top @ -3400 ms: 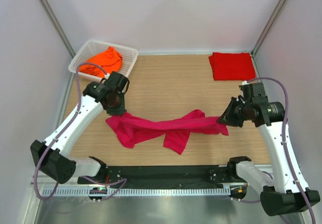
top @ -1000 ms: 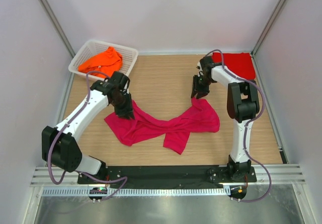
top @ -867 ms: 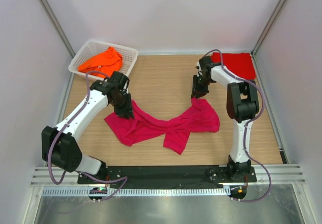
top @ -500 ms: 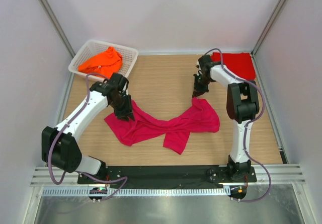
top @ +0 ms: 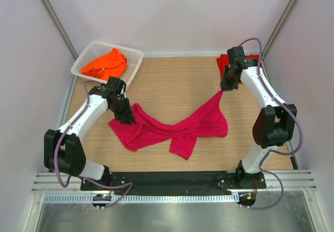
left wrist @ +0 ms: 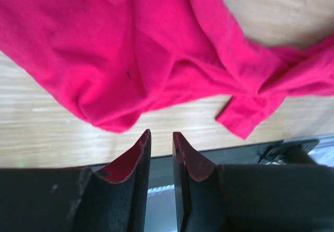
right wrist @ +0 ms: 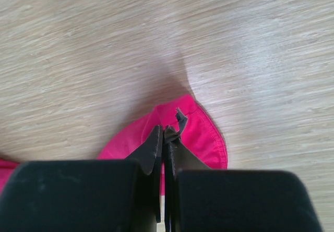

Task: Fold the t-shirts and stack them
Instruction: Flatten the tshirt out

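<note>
I need to untwist the magenta-pink t-shirt for folding, so my left gripper next needs to grab its loose edge, opposite the corner my right gripper holds.
The magenta-pink t-shirt (top: 172, 130) lies crumpled and twisted across the middle of the table. My right gripper (top: 224, 86) is shut on its far right corner (right wrist: 201, 133) and holds that corner stretched up toward the folded red t-shirt (top: 251, 65) at the far right. My left gripper (top: 128, 119) hovers at the shirt's upper left edge. In the left wrist view its jaws (left wrist: 160, 135) stand a little apart with nothing between them, and the pink cloth (left wrist: 130, 49) lies beyond the tips. The orange t-shirt (top: 107, 62) lies in the basket.
The white lattice basket (top: 136, 60) stands at the far left corner. The right arm partly covers the red shirt. White walls close in the table on three sides. The black base rail (top: 172, 179) runs along the near edge.
My right gripper has swung right and away from me, pulling the pink shirt's corner out toward the red shirt. My left gripper has shifted slightly left at the shirt's left edge.
</note>
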